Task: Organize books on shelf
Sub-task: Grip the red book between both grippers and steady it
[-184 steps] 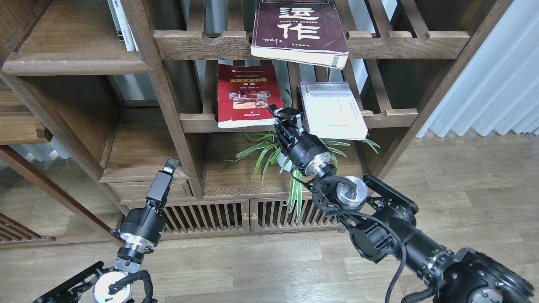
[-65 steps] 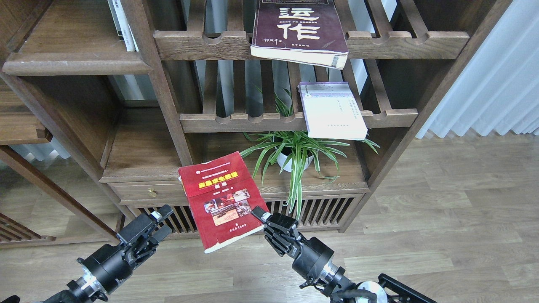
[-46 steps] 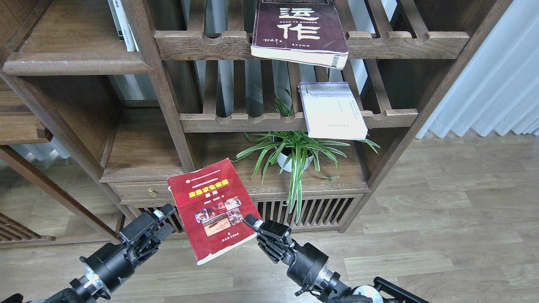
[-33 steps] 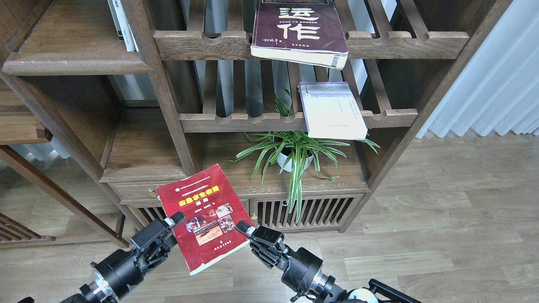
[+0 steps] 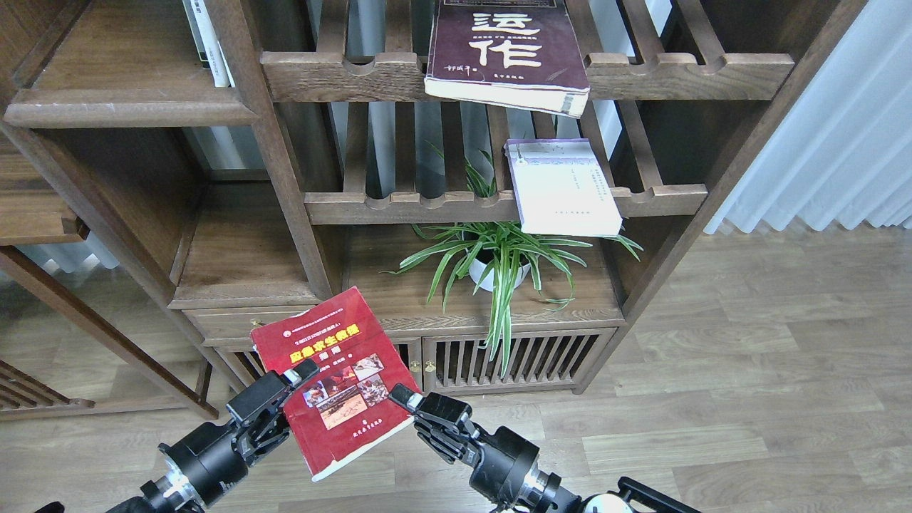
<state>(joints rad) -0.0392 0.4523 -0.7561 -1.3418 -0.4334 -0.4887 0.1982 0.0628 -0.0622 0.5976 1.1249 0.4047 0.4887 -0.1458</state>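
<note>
My left gripper will next carry the red book by the middle of its spine side to put it on the shelf among the others.
My right gripper [image 5: 400,400] is shut on the lower right edge of the red book [image 5: 331,381], holding it tilted in the air low in front of the bookcase. My left gripper [image 5: 288,388] is open, its jaws around the book's left edge, with one finger over the cover. The pale white-lavender book [image 5: 563,187] lies on the lower slatted rack. The maroon book [image 5: 507,50] with white characters lies on the upper slatted rack, overhanging its front rail. The solid plank shelf [image 5: 128,107] is at the upper left.
Thin white-spined books [image 5: 206,43] stand at the right end of the plank shelf. A potted spider plant [image 5: 491,260] sits on the low cabinet top [image 5: 399,303] under the racks. Slatted cabinet doors are below. Wood floor and a white curtain [image 5: 833,135] are to the right.
My right gripper took the red book off the lower rack and carried it down and left. My left gripper moved over to meet the book's left edge.
</note>
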